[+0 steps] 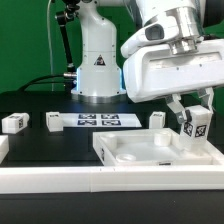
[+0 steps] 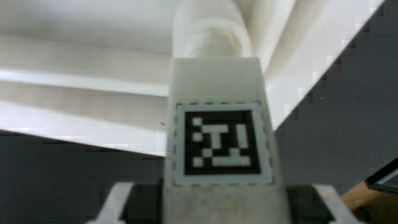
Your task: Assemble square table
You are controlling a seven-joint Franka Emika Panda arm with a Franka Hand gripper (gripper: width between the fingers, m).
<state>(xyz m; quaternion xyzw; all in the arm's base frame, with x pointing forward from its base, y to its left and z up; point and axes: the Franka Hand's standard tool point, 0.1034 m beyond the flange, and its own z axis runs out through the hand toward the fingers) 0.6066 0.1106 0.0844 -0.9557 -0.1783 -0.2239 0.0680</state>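
Observation:
The leg's lower end (image 1: 194, 146) is standing inside the tabletop's near right corner in the exterior view, so my gripper should open now.
The white square tabletop (image 1: 140, 152) lies near the front on the exterior view's right, its raised rim up. My gripper (image 1: 194, 118) is shut on a white tagged leg (image 1: 195, 124) and holds it upright over the tabletop's near corner on the exterior view's right. In the wrist view the leg (image 2: 221, 110) fills the middle, its black-and-white tag facing the camera, with a finger (image 2: 135, 200) on either side and the tabletop's rim (image 2: 89, 95) behind. Three more legs lie on the table: one (image 1: 14, 122) at the exterior view's left, one (image 1: 53, 121) beside it, one (image 1: 157, 118) behind the tabletop.
The marker board (image 1: 103, 121) lies flat behind the tabletop. The long white border rail (image 1: 100, 182) runs along the front edge. The arm's white base (image 1: 99, 60) stands at the back centre, with cables at the exterior view's left.

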